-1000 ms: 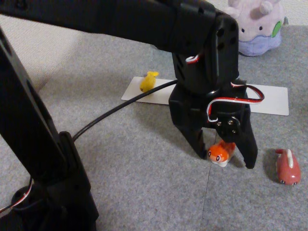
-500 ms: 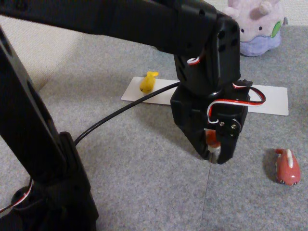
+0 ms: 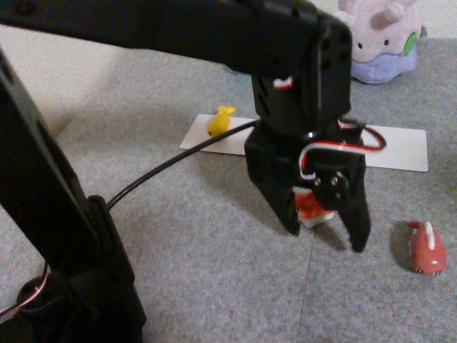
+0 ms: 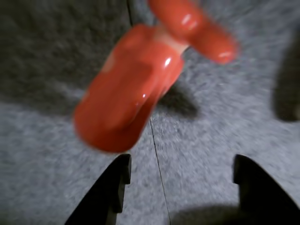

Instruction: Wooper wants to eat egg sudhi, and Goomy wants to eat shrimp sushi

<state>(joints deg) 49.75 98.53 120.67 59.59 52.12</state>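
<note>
I should serve Goomy [image 3: 382, 44] next, so my gripper should grab the shrimp sushi by its orange body [image 3: 312, 206].
The shrimp sushi [image 3: 312, 207], a glossy orange figure with a white underside, sits between the spread fingers of my gripper [image 3: 326, 238], close to the left finger in the fixed view. The gripper is open and grips nothing. In the wrist view the shrimp sushi [image 4: 133, 89] is blurred and lies on the grey carpet beyond both fingertips [image 4: 115, 187]. The egg sushi [image 3: 220, 121], all yellow, rests on the left end of a white card [image 3: 400, 146]. Goomy [image 3: 382, 36], the lavender plush, sits at the far right. Wooper is out of view.
A dark red figure with a white stripe [image 3: 426, 248] lies on the carpet right of the gripper. The arm's black base and cable [image 3: 164, 168] fill the left foreground. A carpet seam [image 3: 308, 286] runs toward the front edge.
A second ago the jaws straddled the shrimp sushi. Half a second ago they were shut on it. Now they have spread apart again and the figure sits loose and blurred between them.
</note>
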